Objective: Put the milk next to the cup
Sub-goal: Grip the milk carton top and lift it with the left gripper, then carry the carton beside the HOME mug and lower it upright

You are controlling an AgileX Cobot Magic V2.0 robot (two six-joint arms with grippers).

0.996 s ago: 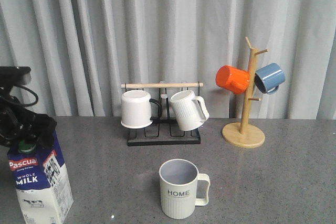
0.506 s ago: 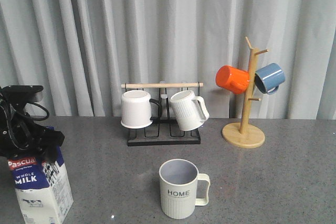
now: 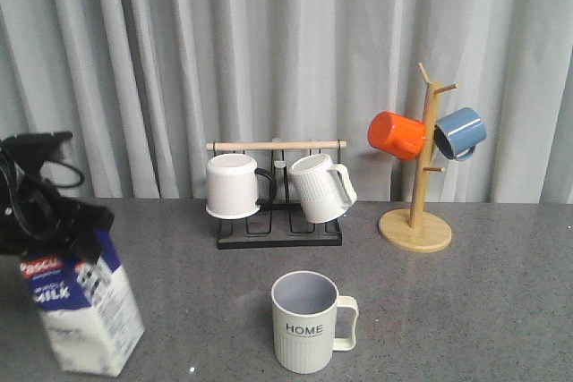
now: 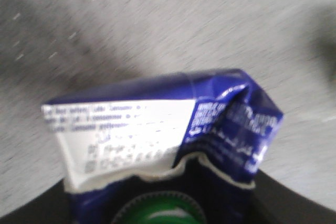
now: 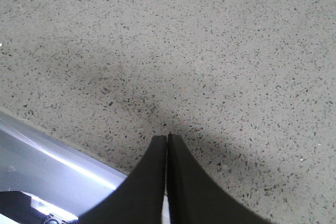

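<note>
The milk's base [image 3: 100, 360] is still far short of the cup [image 3: 306, 324], so my left gripper needs to move the milk toward the cup before it lets go.
The milk [image 3: 85, 310], a blue-and-white carton, hangs from my left gripper just off the table at the front left, tilted with its base swung toward the right. My left gripper [image 3: 55, 225] is shut on its blue top. In the left wrist view the milk [image 4: 157, 124] fills the frame, blurred, its gable top creased and its green cap [image 4: 157, 213] close to the camera. The cup [image 3: 306, 324], a cream ribbed mug lettered HOME, stands at the front centre, well to the right of the carton. My right gripper [image 5: 167, 138] is shut and empty over bare tabletop; the front view does not show it.
A black rack [image 3: 279, 237] with a wooden bar holds two white mugs behind the cup. At the back right, a wooden mug tree [image 3: 416, 225] carries an orange mug [image 3: 397, 134] and a blue mug [image 3: 460, 131]. The table's edge [image 5: 58, 153] lies under my right gripper.
The milk has gone from upright to tilted, with its base shifted to the right. My left arm has moved with it, staying on the carton's top.
</note>
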